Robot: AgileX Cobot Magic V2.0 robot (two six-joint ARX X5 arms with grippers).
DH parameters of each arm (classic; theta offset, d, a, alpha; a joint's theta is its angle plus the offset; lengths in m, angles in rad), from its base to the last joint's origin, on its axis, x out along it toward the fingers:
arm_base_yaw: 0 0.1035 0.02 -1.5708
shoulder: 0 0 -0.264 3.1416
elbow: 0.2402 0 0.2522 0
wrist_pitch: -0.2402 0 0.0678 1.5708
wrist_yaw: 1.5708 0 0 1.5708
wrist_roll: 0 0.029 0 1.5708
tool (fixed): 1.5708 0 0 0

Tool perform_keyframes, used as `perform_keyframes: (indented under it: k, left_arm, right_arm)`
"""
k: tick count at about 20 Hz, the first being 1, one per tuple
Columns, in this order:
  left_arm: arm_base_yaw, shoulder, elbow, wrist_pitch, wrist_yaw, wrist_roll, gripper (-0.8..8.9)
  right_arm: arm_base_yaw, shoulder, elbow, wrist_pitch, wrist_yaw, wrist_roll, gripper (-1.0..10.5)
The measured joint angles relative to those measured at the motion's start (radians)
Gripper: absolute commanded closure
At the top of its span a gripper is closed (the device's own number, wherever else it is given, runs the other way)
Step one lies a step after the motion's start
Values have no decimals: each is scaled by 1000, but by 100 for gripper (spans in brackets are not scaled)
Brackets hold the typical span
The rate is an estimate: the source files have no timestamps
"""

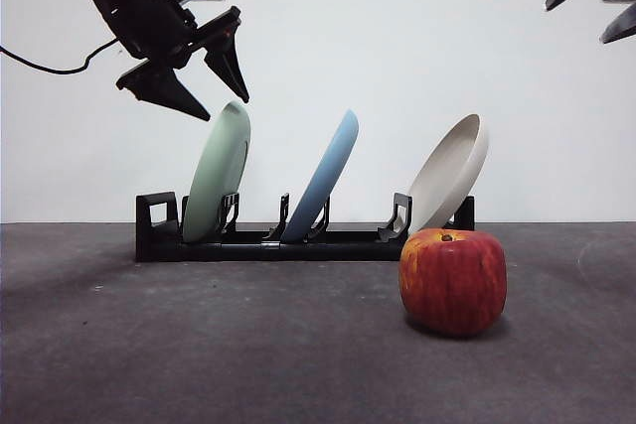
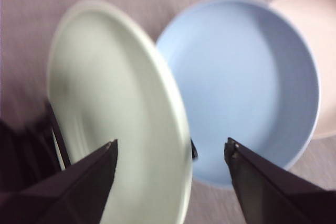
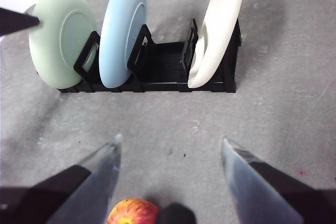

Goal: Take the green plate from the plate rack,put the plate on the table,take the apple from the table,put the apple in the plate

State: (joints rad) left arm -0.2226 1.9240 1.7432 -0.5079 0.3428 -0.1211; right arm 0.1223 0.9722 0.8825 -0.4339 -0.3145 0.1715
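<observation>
The left gripper grabs the green plate (image 1: 217,174) by its rim (image 1: 237,108) next, to take it from the plate rack to the table.
The green plate (image 1: 217,174) stands tilted in the left slot of the black plate rack (image 1: 298,241). It also shows in the left wrist view (image 2: 115,108) and the right wrist view (image 3: 60,35). My left gripper (image 1: 209,81) is open just above the plate's top rim, one jaw on each side of the rim, not touching. The red apple (image 1: 452,280) rests on the dark grey table (image 1: 199,345) in front of the rack's right end, and shows in the right wrist view (image 3: 132,212). My right gripper (image 3: 169,148) is open and empty, high above the apple.
A light blue plate (image 1: 324,178) stands in the rack's middle slot and a beige plate (image 1: 449,172) in the right slot. A white wall with sockets lies behind. Open table lies left of the apple.
</observation>
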Motion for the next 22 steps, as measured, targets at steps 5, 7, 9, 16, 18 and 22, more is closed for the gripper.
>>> perform_keyframes:
  k: [5,7,9,16,18,22]
  left_arm:
    - [-1,0,0,-40,0,25,626]
    - [-1,0,0,-40,0,29,630]
    - [-1,0,0,-40,0,32,676]
    - [-11,0,2,-52,14,32,822]
    - [-10,0,2,-47,17,32,822]
    - [-10,-33,2,-55,108,32,822]
  right_arm:
    - [0,0,0,0,0,1,631]
    - [0,0,0,0,0,4,631]
    - [0,0,0,0,0,4,631]
    - [0,0,0,-1,0,4,631]
    - [0,0,0,-1,0,4,631]
    - [0,0,0,-12,0,4,631]
